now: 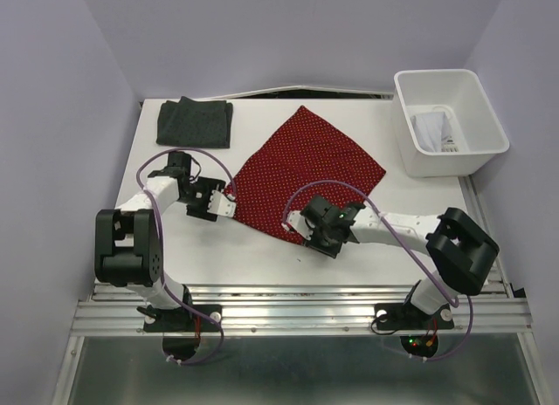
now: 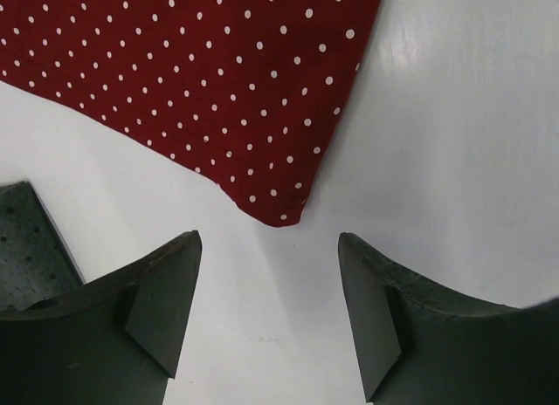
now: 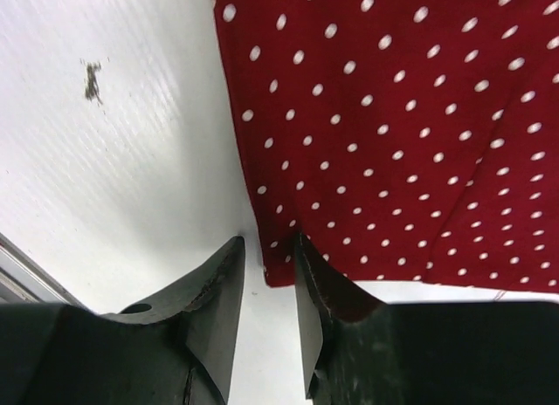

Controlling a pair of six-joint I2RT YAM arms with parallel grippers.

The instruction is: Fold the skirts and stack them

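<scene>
The red skirt's edge between both grippers needs to be folded over. My left gripper will next grab the red skirt's corner (image 2: pixel 281 215) nearest the dark skirt to do that.
The red skirt with white dots (image 1: pixel 306 171) lies spread flat mid-table. My left gripper (image 1: pixel 229 206) is at its left corner; in the left wrist view it (image 2: pixel 268 239) stands wide open, the red corner (image 2: pixel 279 215) just beyond the fingertips, untouched. My right gripper (image 1: pixel 307 235) is at the skirt's near corner. In the right wrist view its jaws (image 3: pixel 269 241) are narrowly apart with the corner's edge (image 3: pixel 278 257) lying between them, one finger (image 3: pixel 319 283) over the cloth, the other on bare table. The dark skirt (image 1: pixel 195 121) lies folded at the back left.
A white plastic bin (image 1: pixel 476 104) stands at the back right with a white cloth (image 1: pixel 432 130) inside. The table's near edge is a metal rail (image 1: pixel 297 313) close behind both grippers. A small dark mark (image 3: pixel 92 78) is on the tabletop.
</scene>
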